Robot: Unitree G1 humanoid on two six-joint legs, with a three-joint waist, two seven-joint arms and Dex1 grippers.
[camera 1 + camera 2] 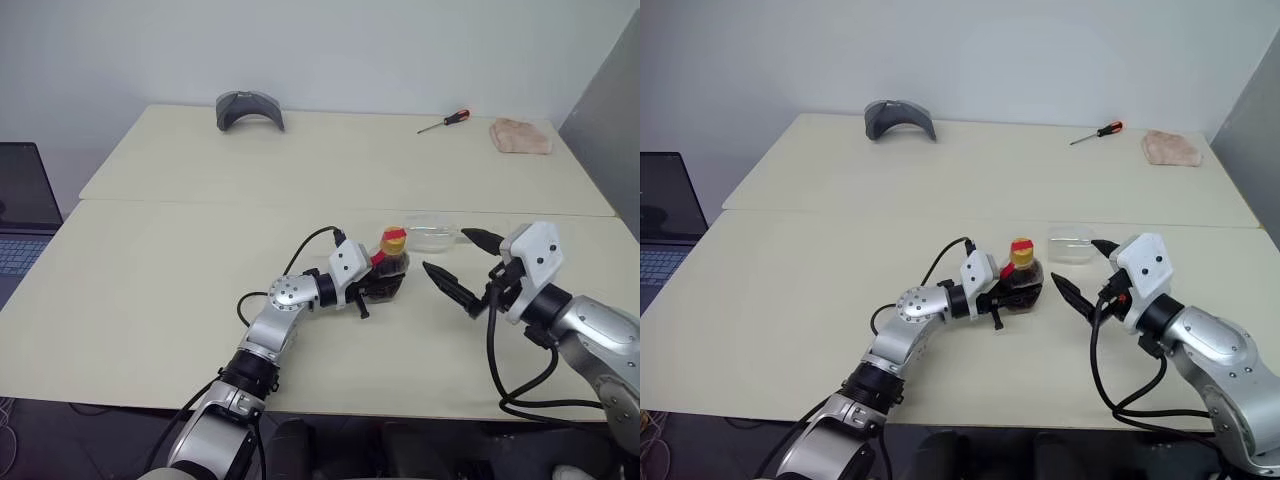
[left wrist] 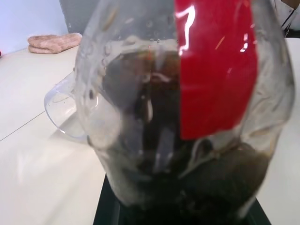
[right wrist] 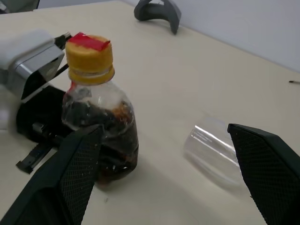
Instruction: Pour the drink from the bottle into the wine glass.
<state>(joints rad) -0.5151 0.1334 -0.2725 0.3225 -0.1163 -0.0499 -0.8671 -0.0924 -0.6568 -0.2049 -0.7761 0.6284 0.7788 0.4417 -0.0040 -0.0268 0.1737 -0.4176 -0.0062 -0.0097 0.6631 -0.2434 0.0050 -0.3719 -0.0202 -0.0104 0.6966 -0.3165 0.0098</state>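
Observation:
My right gripper's fingers are short of the yellow cap [image 3: 90,59] on the bottle [image 3: 110,126], so it should first move about 6 cm across toward the cap and about 2 cm up, then close on it.
The bottle [image 1: 391,264] stands upright on the table, clear plastic with a red label strip [image 2: 215,70] and a yellow cap [image 3: 89,58] topped with red tape. Dark brown drink [image 3: 115,152] fills its lower part. My left gripper [image 1: 384,286] is shut on the bottle's body from the left side. The wine glass [image 1: 432,236] lies on its side just behind and right of the bottle; I see its clear bowl, not its stem. My right gripper [image 1: 463,262] hovers open to the right of the bottle, fingers spread wide, holding nothing.
Two cream tables meet at a seam [image 1: 200,204]. At the far edge lie a grey curved object [image 1: 249,108], a red-handled screwdriver [image 1: 444,121] and a pink cloth [image 1: 521,136]. A laptop [image 1: 20,205] sits off the left side.

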